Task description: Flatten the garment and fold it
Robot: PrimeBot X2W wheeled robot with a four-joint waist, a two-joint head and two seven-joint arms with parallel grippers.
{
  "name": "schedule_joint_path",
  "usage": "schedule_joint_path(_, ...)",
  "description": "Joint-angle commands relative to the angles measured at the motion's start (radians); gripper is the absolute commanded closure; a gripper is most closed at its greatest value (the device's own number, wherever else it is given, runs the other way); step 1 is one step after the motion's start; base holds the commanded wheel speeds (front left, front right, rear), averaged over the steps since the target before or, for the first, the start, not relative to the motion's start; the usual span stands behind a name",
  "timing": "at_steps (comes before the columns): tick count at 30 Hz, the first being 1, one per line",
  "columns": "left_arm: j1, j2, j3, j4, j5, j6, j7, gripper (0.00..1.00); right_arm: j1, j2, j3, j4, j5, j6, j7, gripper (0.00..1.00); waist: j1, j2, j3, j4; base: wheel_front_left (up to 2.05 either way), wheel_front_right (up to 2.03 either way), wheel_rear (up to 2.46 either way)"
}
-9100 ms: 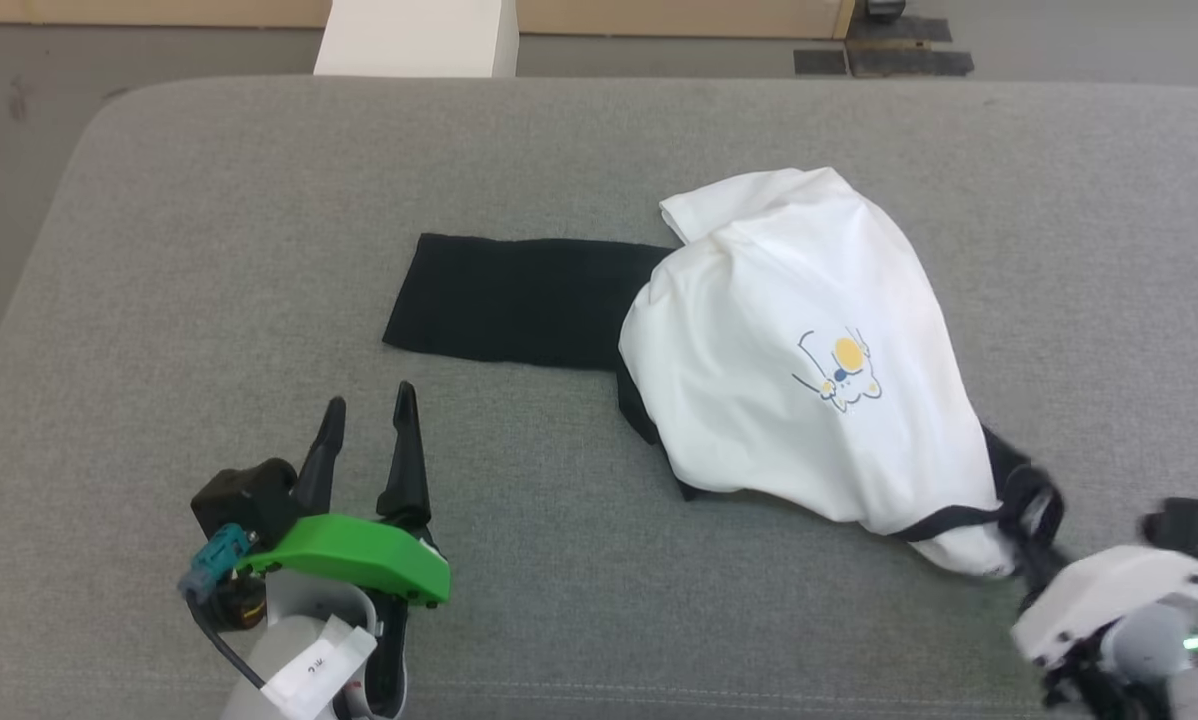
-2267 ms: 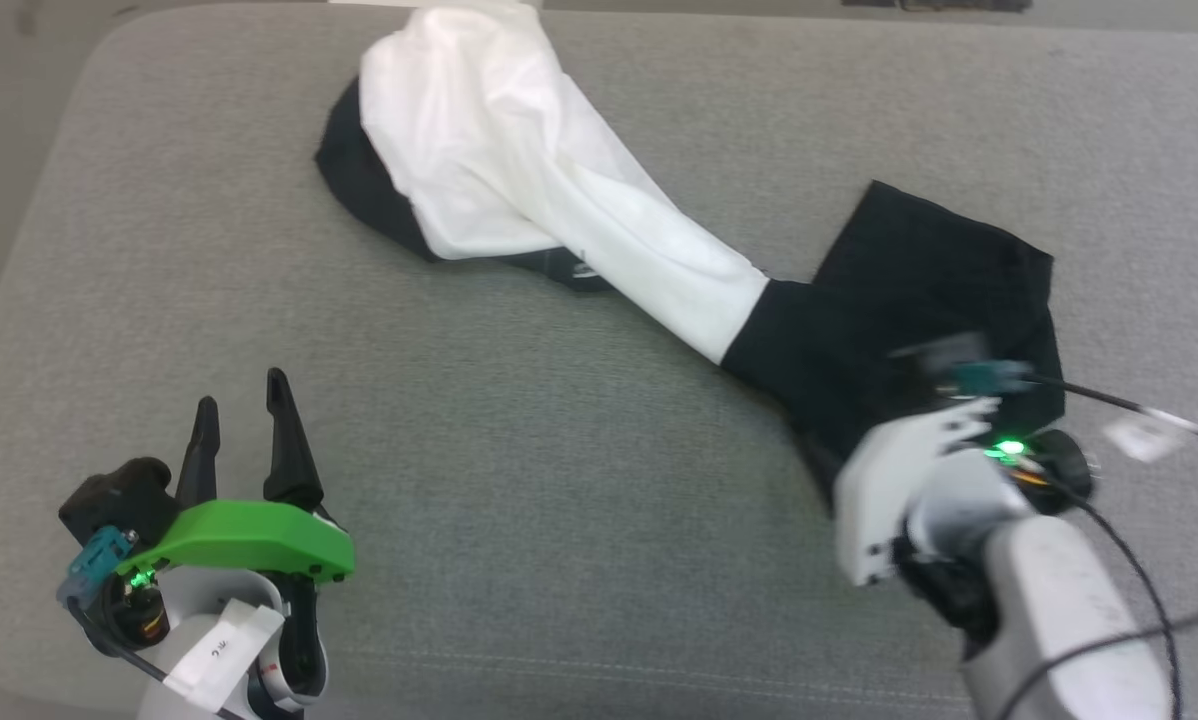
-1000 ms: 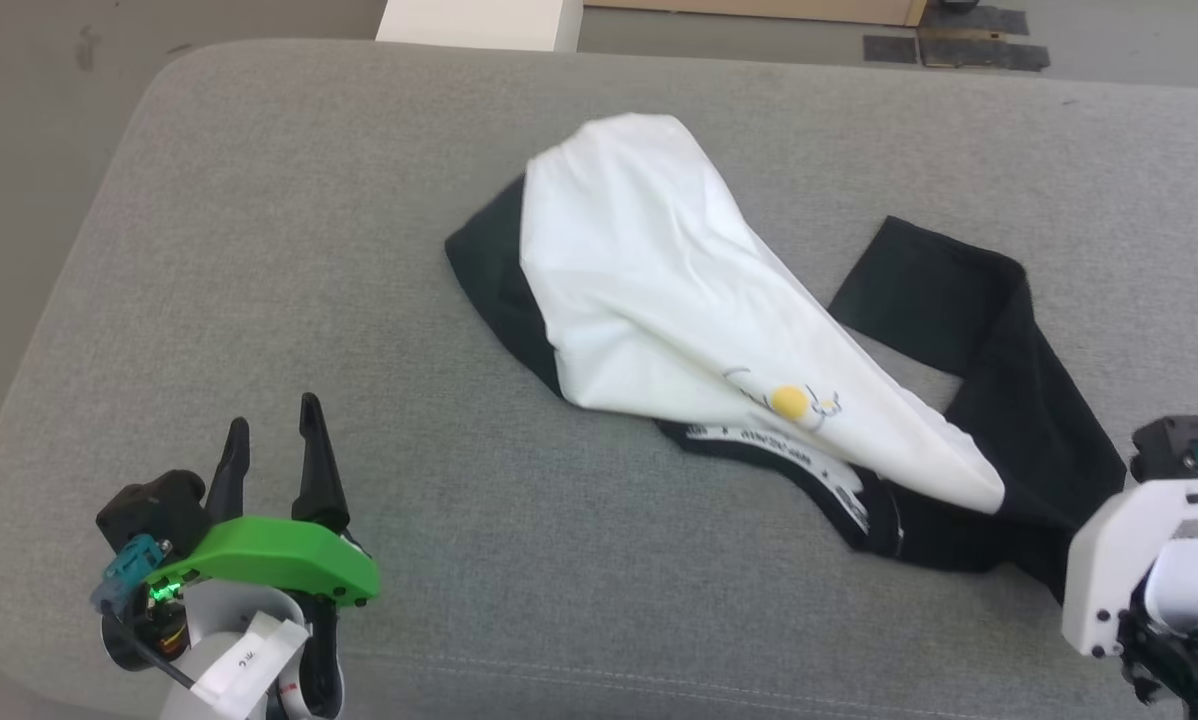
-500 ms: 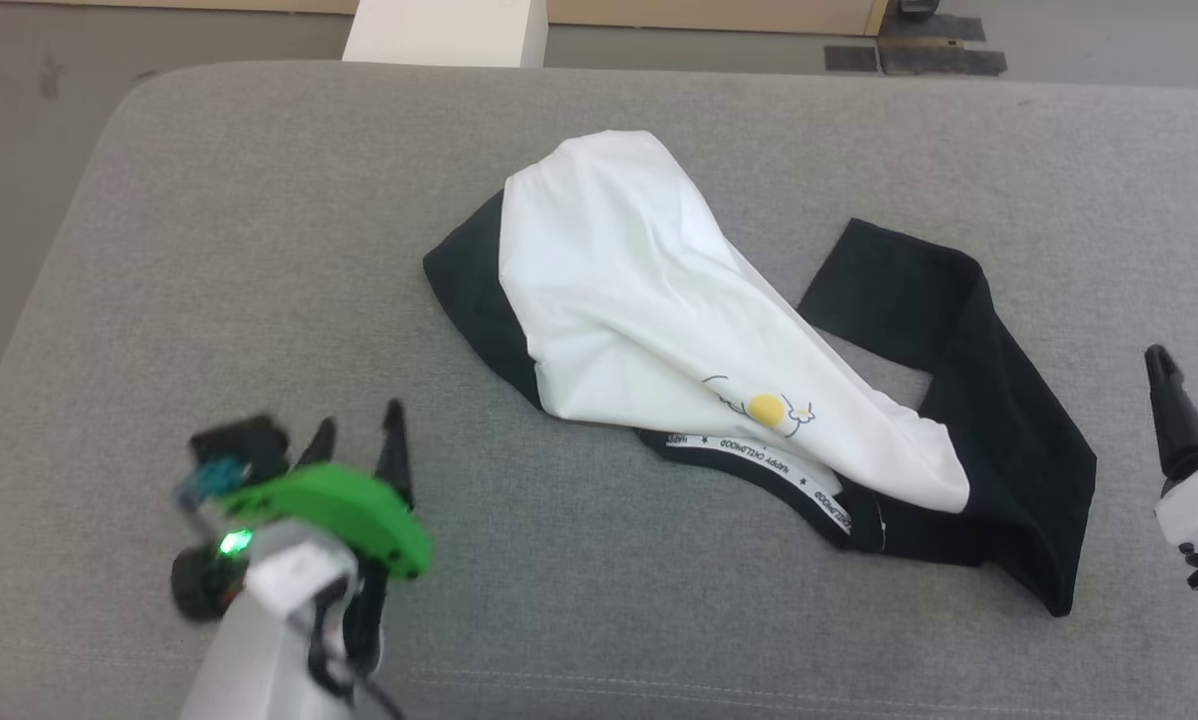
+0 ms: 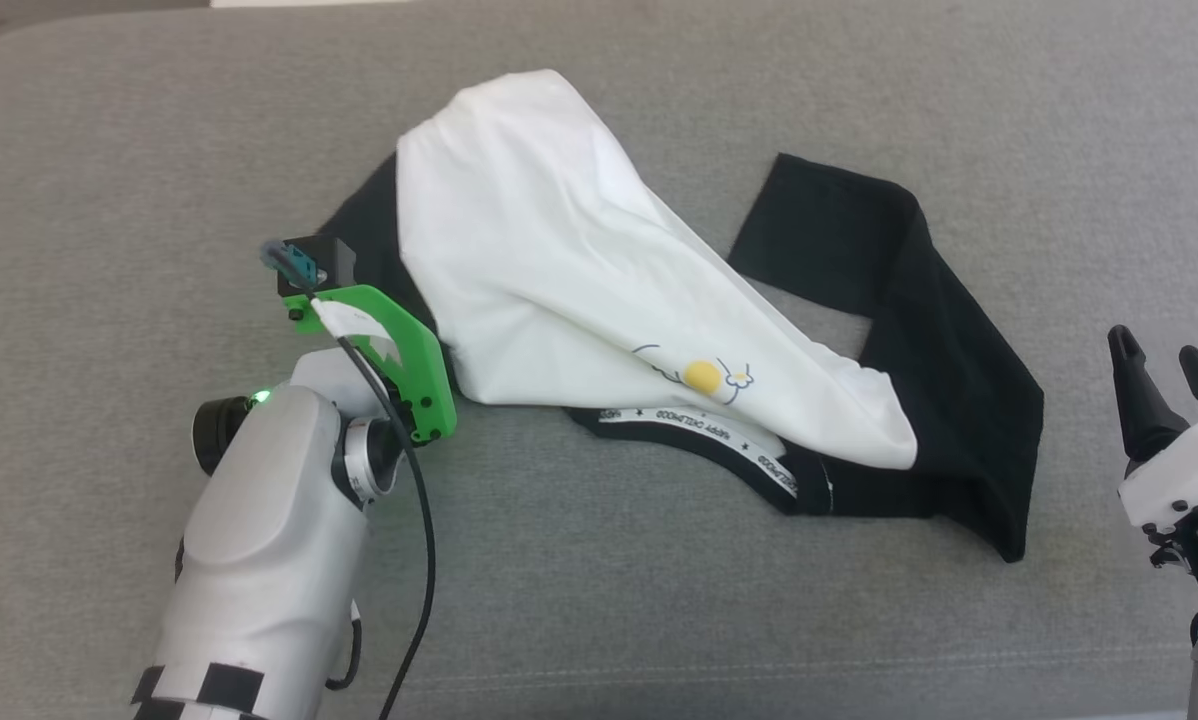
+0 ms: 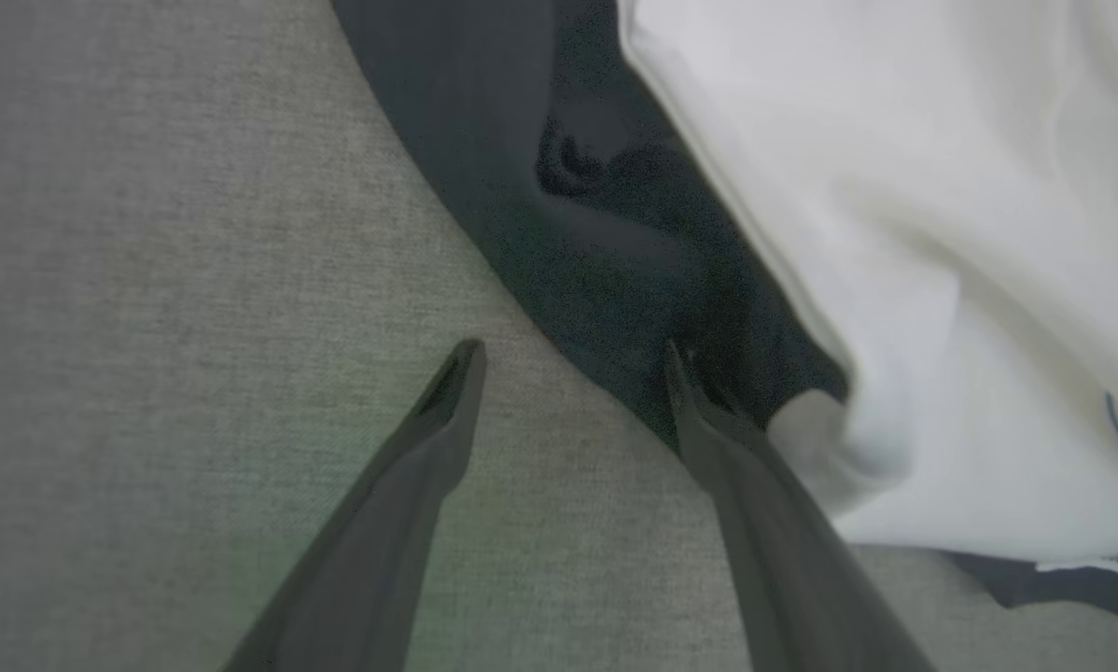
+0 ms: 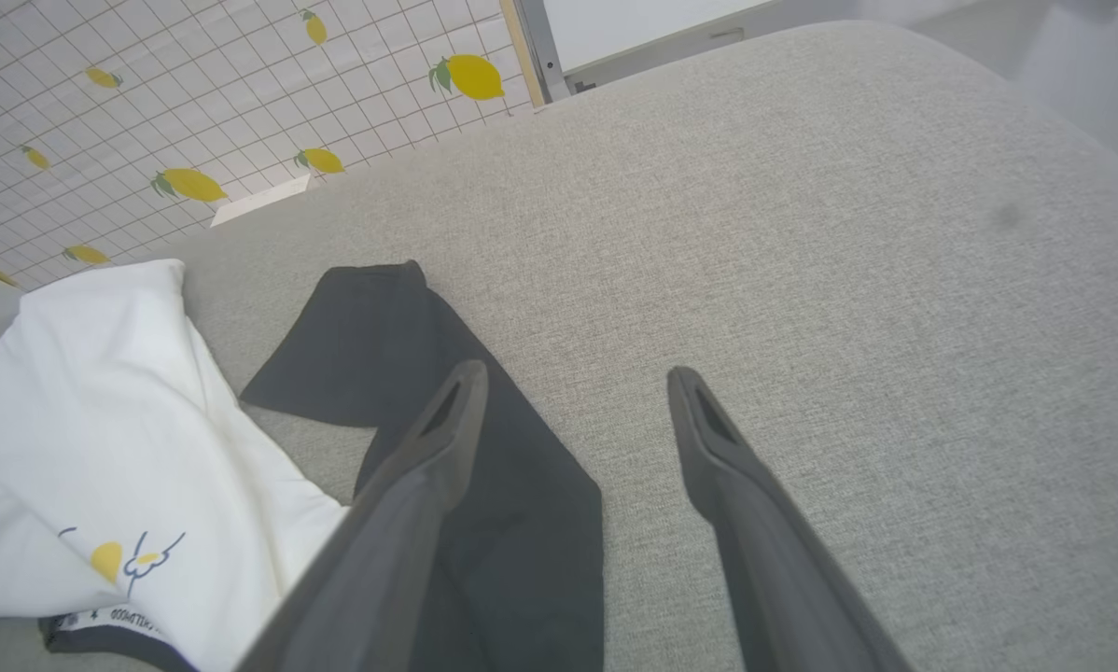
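Observation:
The white body hangs over one side of the black sleeve, so my left gripper should next grab the sleeve by its exposed outer edge.
The garment lies crumpled on the grey padded surface: a white body with a small yellow-circle print, a black sleeve stretched to the right, and a black-trimmed collar at the front. My left gripper is open and low over the garment's left black sleeve, one fingertip at the fabric's edge. In the head view its green wrist mount covers its fingers. My right gripper stands open at the right, apart from the sleeve and holding nothing. In its own wrist view the right gripper is also open.
The grey padded surface stretches all round the garment, with bare fabric in front and to the right. A lemon-patterned tiled wall rises beyond its far edge in the right wrist view.
My right gripper has opened, let go of the black sleeve and drawn back to the right. My left arm has reached forward to the garment's left sleeve. The camera has tilted down.

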Motion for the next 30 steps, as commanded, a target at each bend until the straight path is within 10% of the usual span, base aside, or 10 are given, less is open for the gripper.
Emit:
schedule_joint_path(1,-0.019,0.008,-0.006,0.019,0.007,0.004,0.013,0.0,-0.013,0.001,-0.001,0.008,0.0,-0.001,-0.012,0.0,0.0,0.0,0.045,-0.043,0.0,0.0,0.0)
schedule_joint_path(6,-0.034,0.012,-0.032,0.069,0.014,-0.007,0.05,0.0,-0.017,0.001,-0.002,0.023,0.006,-0.001,-0.03,0.0,0.0,0.0,0.059,-0.051,0.0,0.0,0.0)
schedule_joint_path(9,-0.036,0.008,-0.044,0.088,0.006,-0.027,0.077,1.0,-0.024,0.001,-0.003,0.033,0.007,-0.001,-0.039,0.0,0.0,0.0,0.062,-0.047,0.0,0.0,0.0)
schedule_joint_path(21,-0.007,0.038,0.031,-0.051,-0.086,-0.064,0.045,1.0,-0.005,0.001,-0.02,0.07,-0.039,-0.001,-0.053,0.0,0.0,0.0,-0.01,0.084,0.0,0.0,0.0)
schedule_joint_path(30,0.146,0.182,0.097,-0.33,-0.095,0.041,0.209,1.0,0.005,0.001,0.011,0.1,-0.043,-0.001,-0.052,0.0,0.0,0.0,-0.072,0.184,0.0,0.0,0.0)
